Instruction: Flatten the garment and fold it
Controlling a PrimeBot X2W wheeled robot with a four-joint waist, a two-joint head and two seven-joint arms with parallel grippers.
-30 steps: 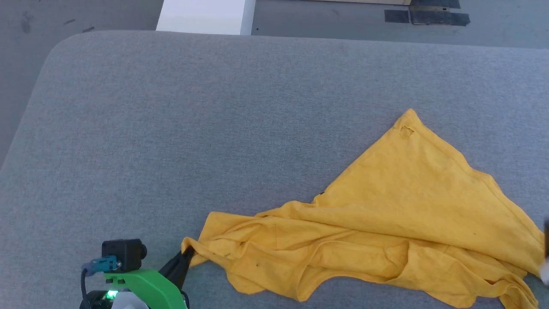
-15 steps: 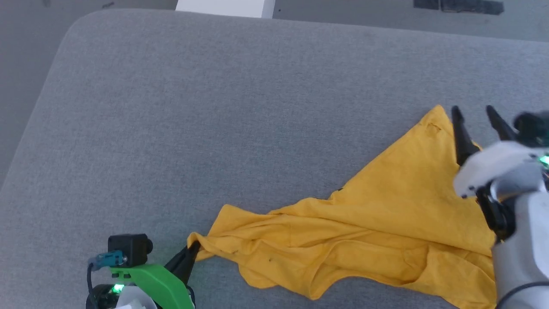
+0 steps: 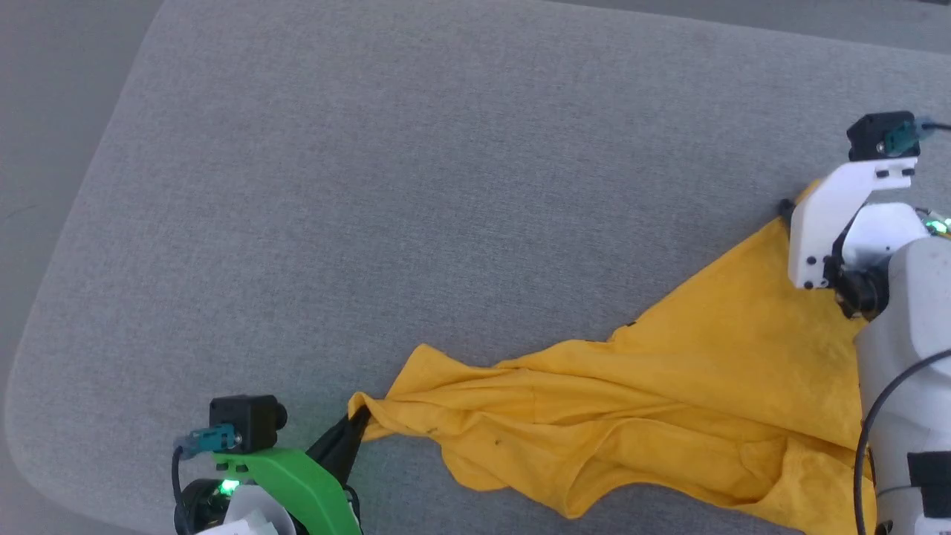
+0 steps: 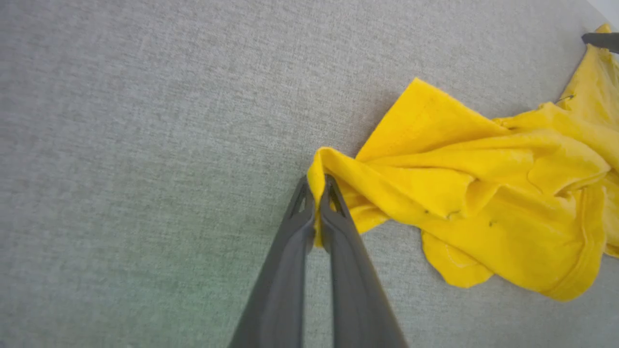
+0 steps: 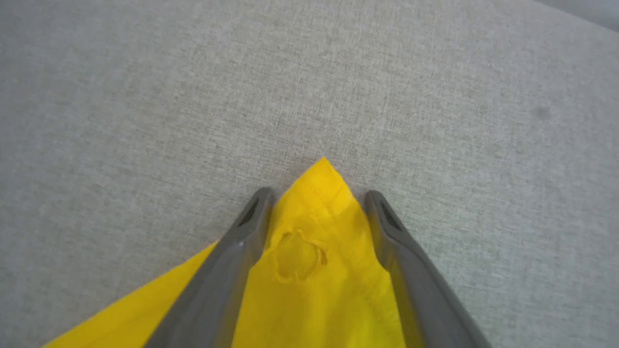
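Note:
The right gripper grabs the crumpled garment by its pointed corner [image 3: 811, 189] next, to spread the garment out for folding.
The garment [image 3: 669, 401], a mustard-yellow t-shirt with an animal face printed on it, lies crumpled on the grey cushion, stretched from lower left to a pointed corner at the right. My left gripper [image 3: 355, 425] is shut on its lower-left corner; the left wrist view has both fingers pinching that yellow fold [image 4: 316, 193]. My right gripper [image 5: 319, 205] stands open over the far pointed corner [image 5: 323, 193], one finger on each side of the cloth. In the head view the white mount of my right arm [image 3: 839, 223] hides those fingers. The printed side is hidden.
The grey fabric cushion [image 3: 371, 186] spreads wide to the left and behind the shirt, with a rounded corner at the upper left. Beyond its left edge lies grey floor [image 3: 44, 111].
My right arm has come in from the right and set its open fingers around the shirt's far corner. The head camera has tilted, shifting the picture. The left grip is unchanged.

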